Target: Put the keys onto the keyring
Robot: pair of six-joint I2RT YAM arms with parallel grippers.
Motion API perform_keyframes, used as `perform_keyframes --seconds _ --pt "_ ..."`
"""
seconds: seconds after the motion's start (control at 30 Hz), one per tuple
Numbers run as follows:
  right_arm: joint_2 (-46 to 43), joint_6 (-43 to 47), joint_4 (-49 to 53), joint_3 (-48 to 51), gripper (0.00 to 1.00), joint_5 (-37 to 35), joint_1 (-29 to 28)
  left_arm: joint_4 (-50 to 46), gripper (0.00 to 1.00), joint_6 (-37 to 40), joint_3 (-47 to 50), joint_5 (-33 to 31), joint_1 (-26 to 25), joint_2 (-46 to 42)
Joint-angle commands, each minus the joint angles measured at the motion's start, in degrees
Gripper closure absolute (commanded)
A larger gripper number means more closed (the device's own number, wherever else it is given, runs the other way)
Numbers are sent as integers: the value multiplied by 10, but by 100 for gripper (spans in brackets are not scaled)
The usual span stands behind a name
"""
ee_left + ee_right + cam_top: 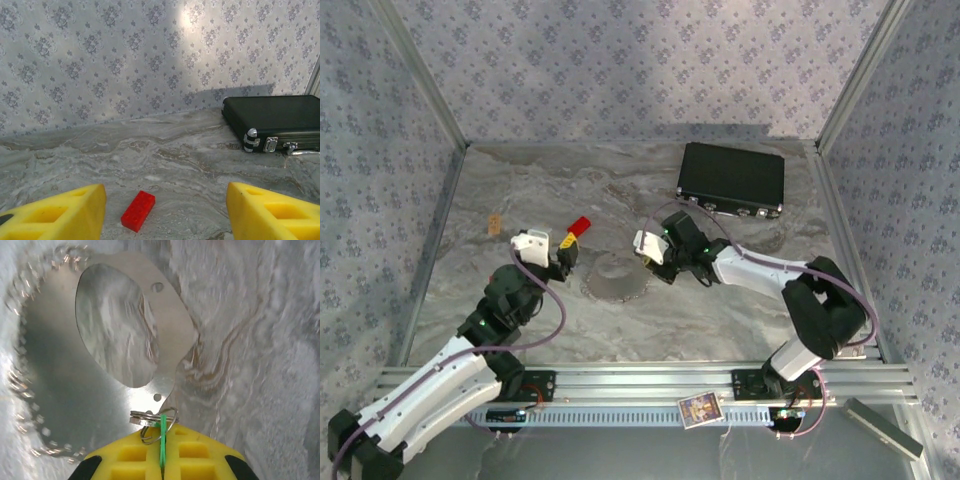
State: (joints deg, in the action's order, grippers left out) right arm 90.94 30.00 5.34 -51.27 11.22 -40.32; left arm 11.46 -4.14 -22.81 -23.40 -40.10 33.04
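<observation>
My right gripper should keep holding the green key [162, 442] and first move about 6 cm down and about 3 cm outward before letting go, as if I opened now, it would drop short, against the narrow end of the plate, where its keyring is.
My right gripper [162, 434] is shut on a green key [162, 442] tag, seen edge-on as a thin green strip between the yellow fingers. The key's tip sits against the silvery keyring [150, 416], which lies at the narrow end of a flat metal plate [172, 325] with a large oval hole. A row of separate metal rings [17, 370] curves round the plate's left side. In the top view the right gripper [650, 265] is at the plate's [615, 282] right edge. My left gripper [165, 212] is open and holds nothing; it [565, 255] hovers left of the plate.
A studded red toy brick [138, 211] lies on the marble table between the left fingers, also in the top view [580, 224]. A black box [731, 180] rests at the back right. A small tan piece [495, 224] lies far left. Patterned walls enclose the table.
</observation>
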Motion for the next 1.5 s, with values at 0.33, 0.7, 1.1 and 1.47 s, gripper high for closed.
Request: perform_keyframes --seconds 0.33,0.7,1.1,1.47 --pt "87 84 100 -52 100 -142 25 -43 32 -112 -28 3 62 46" --pt "33 56 116 -31 64 -176 53 -94 28 -186 -62 76 108 137" --pt "-108 -320 -6 9 61 -47 24 -145 23 -259 -85 155 114 243" --pt "-45 -610 100 -5 67 -51 10 -132 23 -270 -103 226 113 332"
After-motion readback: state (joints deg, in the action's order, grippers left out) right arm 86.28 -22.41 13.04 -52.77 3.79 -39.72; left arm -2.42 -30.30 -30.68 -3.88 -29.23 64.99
